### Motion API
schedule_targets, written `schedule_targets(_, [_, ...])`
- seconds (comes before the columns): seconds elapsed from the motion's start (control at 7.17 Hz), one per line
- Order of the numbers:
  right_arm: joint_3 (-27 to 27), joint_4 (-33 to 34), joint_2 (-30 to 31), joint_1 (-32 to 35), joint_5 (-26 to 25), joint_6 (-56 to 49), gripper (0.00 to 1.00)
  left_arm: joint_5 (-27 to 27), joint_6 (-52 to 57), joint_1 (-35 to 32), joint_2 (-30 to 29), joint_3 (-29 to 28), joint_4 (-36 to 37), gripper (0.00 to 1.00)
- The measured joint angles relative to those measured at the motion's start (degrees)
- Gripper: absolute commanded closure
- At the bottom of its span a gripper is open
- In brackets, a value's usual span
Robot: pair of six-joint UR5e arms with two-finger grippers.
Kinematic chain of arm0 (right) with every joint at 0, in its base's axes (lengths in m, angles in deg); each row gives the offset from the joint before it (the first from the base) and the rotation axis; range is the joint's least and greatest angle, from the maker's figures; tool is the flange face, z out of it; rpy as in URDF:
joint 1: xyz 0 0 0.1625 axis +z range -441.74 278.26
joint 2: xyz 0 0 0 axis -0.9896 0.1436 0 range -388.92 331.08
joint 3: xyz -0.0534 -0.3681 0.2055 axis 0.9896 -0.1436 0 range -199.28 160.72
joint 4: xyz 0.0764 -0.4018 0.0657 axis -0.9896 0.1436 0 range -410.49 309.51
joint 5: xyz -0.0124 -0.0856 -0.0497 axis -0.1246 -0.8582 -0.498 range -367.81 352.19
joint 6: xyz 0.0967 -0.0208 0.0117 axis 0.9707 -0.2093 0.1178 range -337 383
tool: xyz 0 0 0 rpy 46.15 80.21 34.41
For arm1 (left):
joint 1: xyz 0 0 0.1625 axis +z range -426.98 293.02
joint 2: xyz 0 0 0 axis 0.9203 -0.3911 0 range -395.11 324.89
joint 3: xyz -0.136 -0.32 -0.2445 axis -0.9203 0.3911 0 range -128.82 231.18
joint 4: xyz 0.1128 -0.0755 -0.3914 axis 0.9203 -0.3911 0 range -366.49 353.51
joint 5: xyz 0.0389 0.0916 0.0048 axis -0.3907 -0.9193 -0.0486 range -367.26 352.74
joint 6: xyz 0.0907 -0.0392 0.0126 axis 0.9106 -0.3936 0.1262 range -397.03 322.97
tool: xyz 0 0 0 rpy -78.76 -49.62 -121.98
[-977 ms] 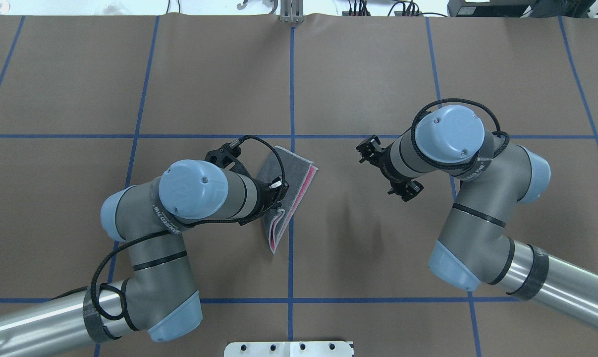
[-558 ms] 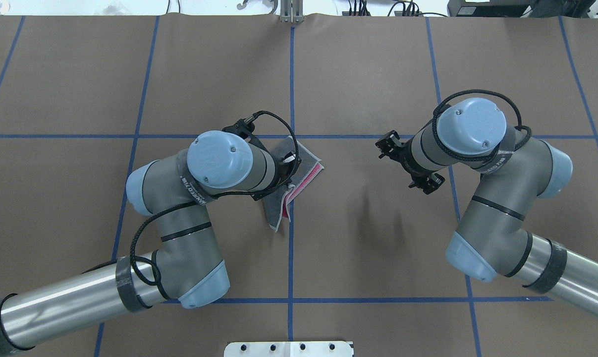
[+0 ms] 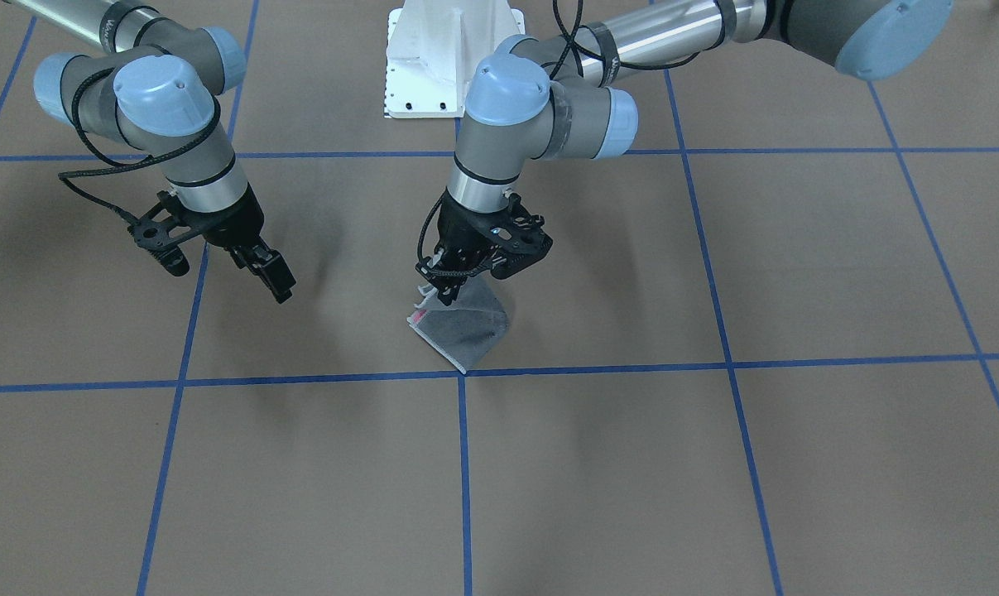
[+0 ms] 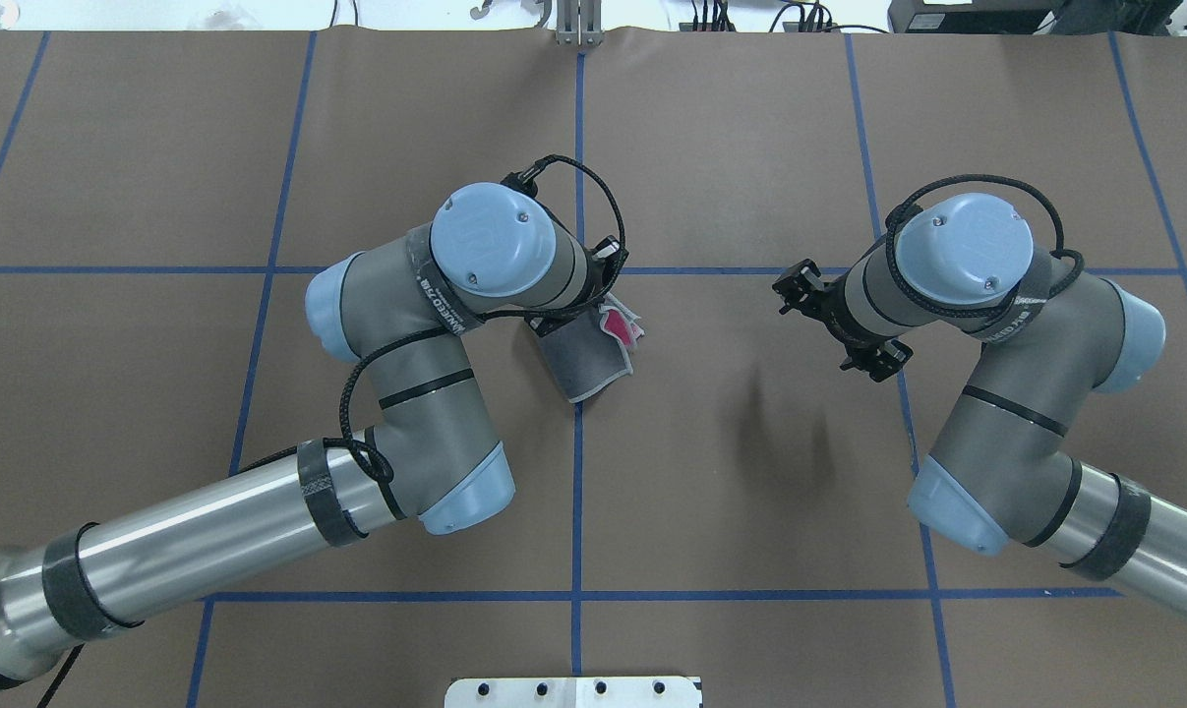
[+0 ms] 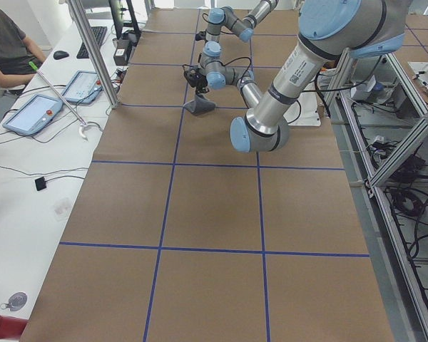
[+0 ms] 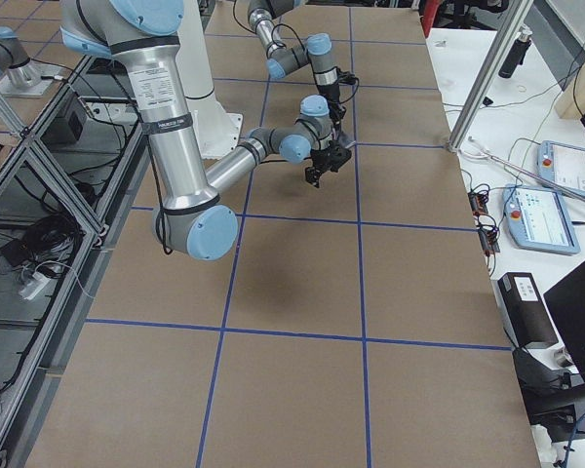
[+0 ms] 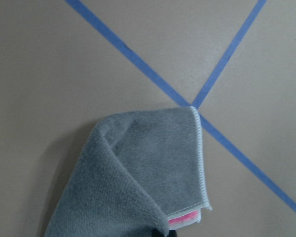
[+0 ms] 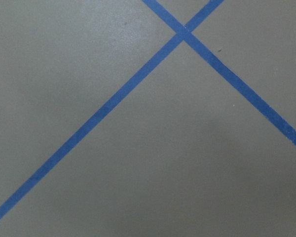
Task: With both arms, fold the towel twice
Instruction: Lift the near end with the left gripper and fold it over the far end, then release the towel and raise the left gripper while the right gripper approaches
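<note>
My left gripper holds the towel and needs to stay closed while it moves about 7 cm outward and about 2 cm down, until the raised end [image 3: 480, 294] covers the towel's lower corner [image 3: 463, 367]. That corner is still uncovered, beyond the fingers, so it's too early to let go.
The towel [image 3: 466, 331] is bunched near the table's middle, dark grey side out with a pink strip showing [image 4: 618, 324]. My left gripper [image 3: 443, 290] is shut on the towel's upper corner and holds that end off the table, while the lower corner rests by the blue tape crossing. In the left wrist view the grey towel [image 7: 153, 163] hangs in folds with its light stitched edge and a pink layer at the bottom. My right gripper [image 3: 277, 283] hovers apart from the towel, open with nothing in it. Its wrist view shows only brown mat and blue tape.
The white pedestal base [image 3: 449, 50] stands at the robot's side of the table. Blue tape lines [image 4: 577, 492] divide the brown mat. A side table with tablets [image 5: 32, 114] and a seated person [image 5: 7, 43] lies beyond the far edge.
My left arm has moved away from the robot and carried the towel's gripped end along, bunching the towel shorter. My right arm has drawn back a little to its own side.
</note>
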Motion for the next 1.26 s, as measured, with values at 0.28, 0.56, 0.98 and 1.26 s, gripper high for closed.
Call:
schedule_targets(0.28, [-0.01,-0.01,0.17,-0.06,-0.14,-0.05,0.0,0.07,0.11,-1.71,-1.77,-2.36,-0.23,1.0])
schedule_targets(0.56, [-0.07,-0.01,0.22,-0.13,-0.34,-0.05,0.0,0.06,0.07,-2.17,-2.0,-4.2,-0.45,1.0])
schedule_targets(0.98, [-0.08,0.0,0.3,-0.21,-0.72,0.01,0.0,-0.01,0.0,-3.2,-3.9,-10.2,-4.5,1.0])
schedule_targets(1.26, [-0.19,-0.01,0.23,-0.32,-0.76,0.03,0.0,-0.01,0.0,-3.92,-5.05,-13.73,-7.67,0.78])
